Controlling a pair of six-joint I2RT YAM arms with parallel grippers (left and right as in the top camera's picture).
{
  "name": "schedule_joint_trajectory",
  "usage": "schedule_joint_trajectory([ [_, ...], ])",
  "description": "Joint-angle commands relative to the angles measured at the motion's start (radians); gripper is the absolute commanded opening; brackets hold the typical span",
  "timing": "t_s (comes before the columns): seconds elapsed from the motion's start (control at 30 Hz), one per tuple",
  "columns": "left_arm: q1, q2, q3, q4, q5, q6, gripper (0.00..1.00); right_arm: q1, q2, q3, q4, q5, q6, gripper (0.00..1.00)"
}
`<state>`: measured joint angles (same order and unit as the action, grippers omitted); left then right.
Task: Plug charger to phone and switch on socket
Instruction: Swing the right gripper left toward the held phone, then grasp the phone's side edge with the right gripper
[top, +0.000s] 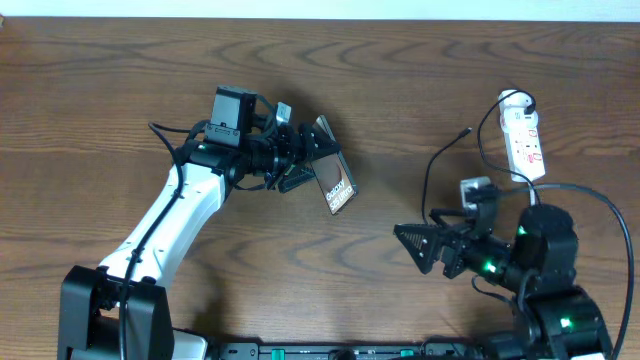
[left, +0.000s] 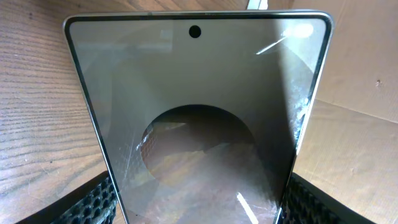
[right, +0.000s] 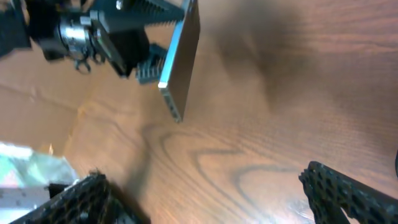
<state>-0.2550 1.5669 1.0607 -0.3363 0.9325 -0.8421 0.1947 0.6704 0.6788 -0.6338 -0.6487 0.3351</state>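
Observation:
The phone should be held across its flat sides by its lettered end (top: 341, 195) (right: 175, 102) with my right gripper next. The phone's opposite end then stays free for my left gripper to hold for charging.
My left gripper (top: 305, 160) is shut on the phone (top: 338, 182), a dark slab with white "Galaxy" lettering, and holds it tilted above the table. In the left wrist view the phone's glass face (left: 199, 118) fills the frame between the finger pads. The right wrist view shows the phone (right: 180, 62) edge-on, held by the left gripper. My right gripper (top: 418, 246) is open and empty, to the right of the phone and pointing toward it. The thin black charger cable (top: 432, 170) runs from near the white socket strip (top: 524, 140) down toward my right arm, its small tip (top: 468, 130) lying free.
The wooden table (top: 120, 80) extends around both arms. A black plug (top: 527, 99) sits at the socket strip's far end, and its white cord leaves the near end. The right arm base (top: 550, 260) stands below the strip.

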Motion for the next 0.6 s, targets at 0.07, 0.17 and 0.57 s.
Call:
schedule_joint_trajectory([
  [0.07, 0.005, -0.033, 0.004, 0.006, 0.019, -0.010, 0.60, 0.178, 0.078, 0.118, -0.073, 0.167, -0.067, 0.99],
  [0.17, 0.005, -0.033, 0.004, 0.006, 0.019, -0.010, 0.59, 0.299, 0.105, 0.118, -0.031, 0.224, -0.060, 0.99],
  [0.57, 0.005, -0.033, 0.004, 0.005, 0.020, -0.010, 0.60, 0.594, 0.314, 0.108, 0.193, 0.810, 0.030, 0.99],
])
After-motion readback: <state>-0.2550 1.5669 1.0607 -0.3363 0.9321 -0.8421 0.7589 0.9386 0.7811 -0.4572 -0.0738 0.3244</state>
